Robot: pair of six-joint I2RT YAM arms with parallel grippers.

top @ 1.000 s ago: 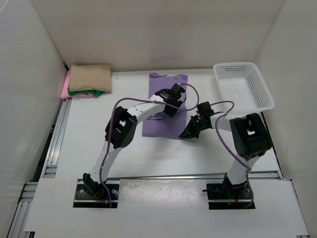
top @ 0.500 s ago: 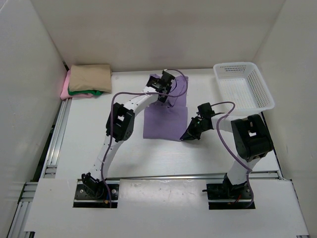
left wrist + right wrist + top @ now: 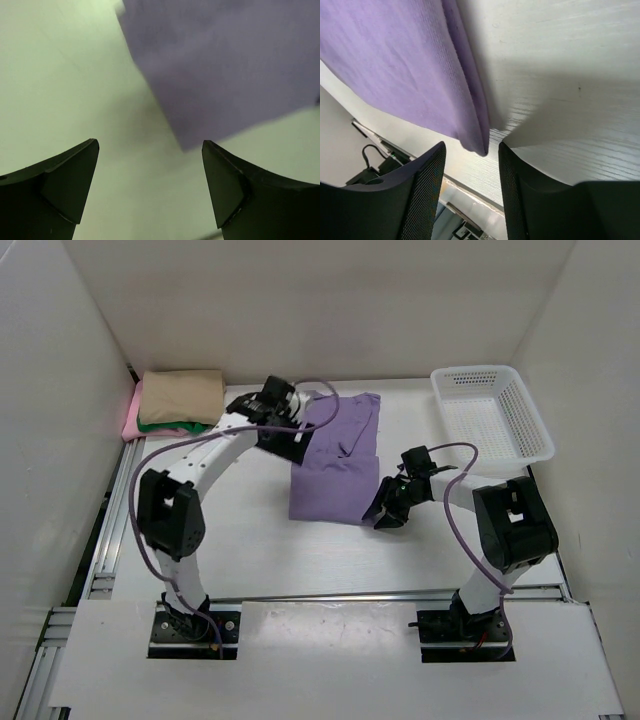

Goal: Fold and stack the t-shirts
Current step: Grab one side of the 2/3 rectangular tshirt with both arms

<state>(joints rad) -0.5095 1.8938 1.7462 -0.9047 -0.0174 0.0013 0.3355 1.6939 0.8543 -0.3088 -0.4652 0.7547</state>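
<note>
My left gripper should next grab the purple t-shirt's near corner (image 3: 292,517) (image 3: 185,148), opposite the corner at my right gripper. Then the near end of the t-shirt can be folded over.
The lavender purple t-shirt (image 3: 335,465) lies folded into a long strip in the middle of the table, its far end spread a little to the right. At its near right corner, my right gripper (image 3: 381,515) is open. In the right wrist view the shirt's corner (image 3: 475,142) sits loose between the parted fingers (image 3: 427,185). My left gripper (image 3: 297,440) is open over bare table just left of the shirt's far half. The left wrist view shows a shirt corner (image 3: 225,65) beyond the jaws. The tan shirt (image 3: 182,395), the dark green one (image 3: 178,427) and the pink one (image 3: 130,420) are stacked at the back left.
A white mesh basket (image 3: 490,412) stands at the back right corner. White walls close in the table on the left, back and right. Purple cables loop from both arms above the table.
My left gripper has let go of the purple shirt, opened wide and swung left, off the shirt. My right gripper has opened, and the shirt's corner has come free.
</note>
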